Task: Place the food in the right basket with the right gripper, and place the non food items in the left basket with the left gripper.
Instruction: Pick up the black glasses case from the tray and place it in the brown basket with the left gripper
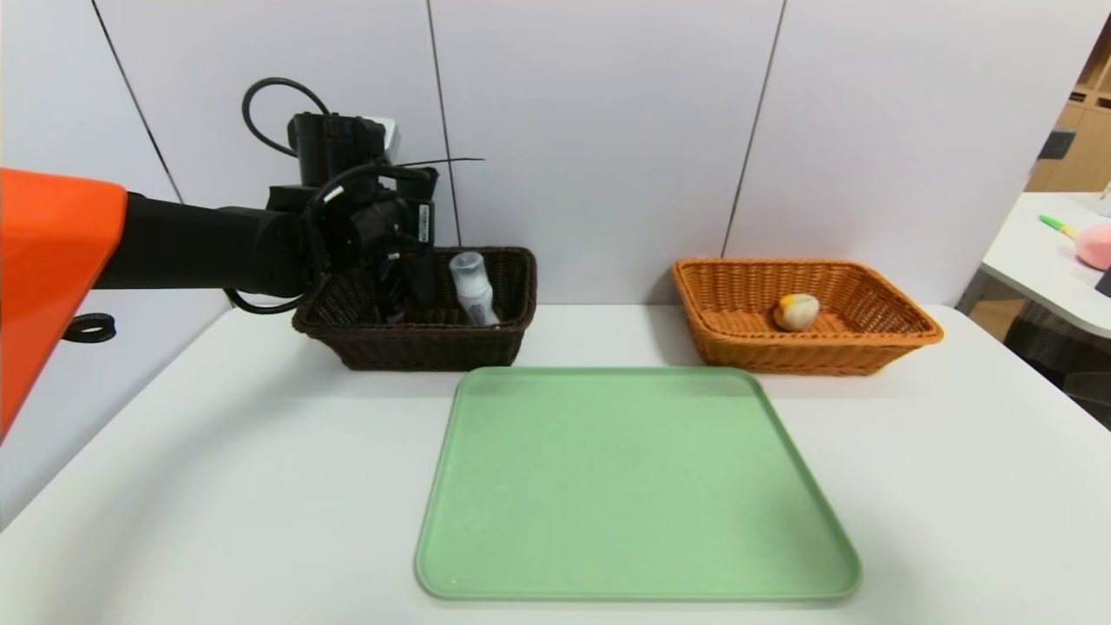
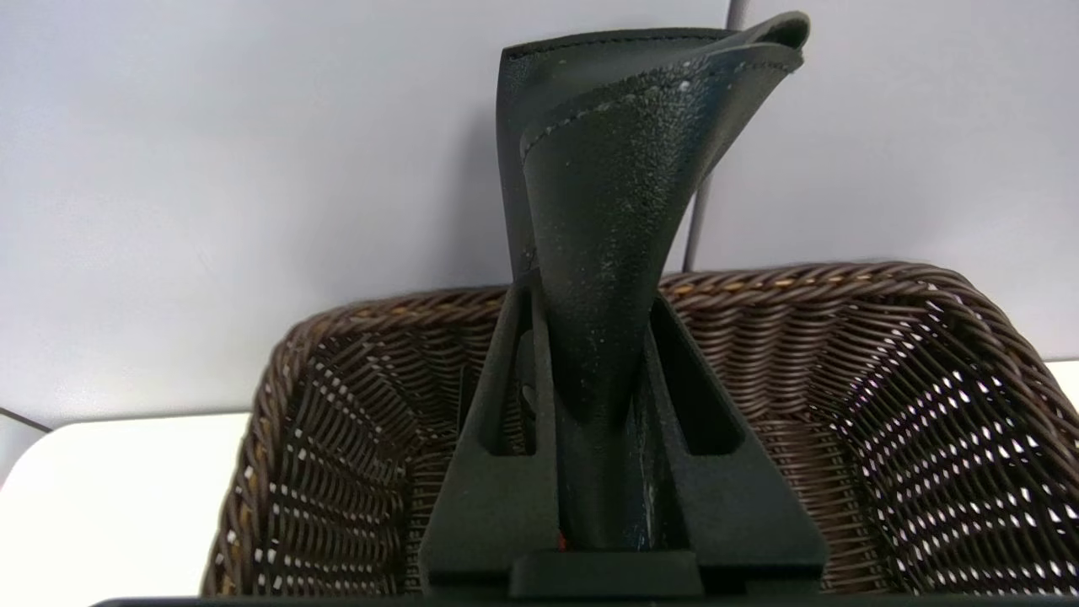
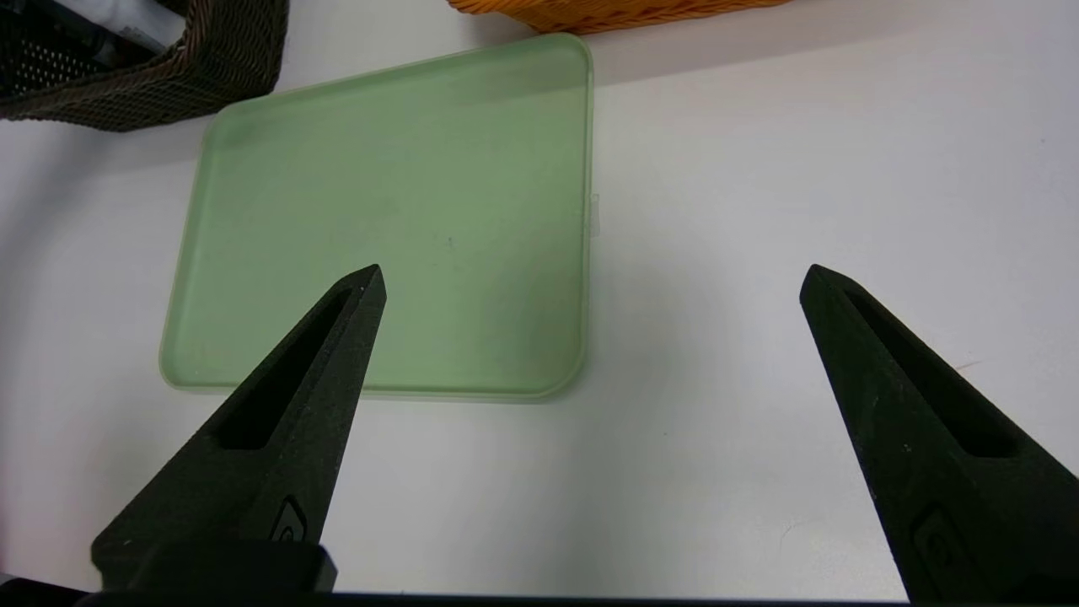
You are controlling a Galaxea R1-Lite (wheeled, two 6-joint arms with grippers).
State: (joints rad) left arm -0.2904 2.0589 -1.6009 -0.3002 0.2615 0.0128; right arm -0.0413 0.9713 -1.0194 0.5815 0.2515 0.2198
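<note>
The lower end of the black pouch is inside the dark basket's rim (image 2: 829, 273) and the pouch would stay in the basket, so my left gripper needs to release it now.
My left gripper (image 1: 408, 291) reaches into the dark brown left basket (image 1: 486, 343) at the back left. In the left wrist view it (image 2: 590, 295) is shut on a long black folded pouch (image 2: 607, 169), which stands up between the fingers above the basket's woven wall (image 2: 885, 354). A small translucent white bottle (image 1: 473, 291) with a grey cap leans inside the same basket. The food (image 1: 796, 312), a pale bun with an orange-yellow patch, lies in the orange right basket (image 1: 833, 351). My right gripper (image 3: 593, 278) hangs open over bare table beside the tray, holding nothing; the head view does not show it.
A pale green tray (image 1: 634, 486) lies bare in the middle of the white table, in front of both baskets. A second table (image 1: 1041, 260) with small items stands off to the far right. A white panelled wall runs right behind the baskets.
</note>
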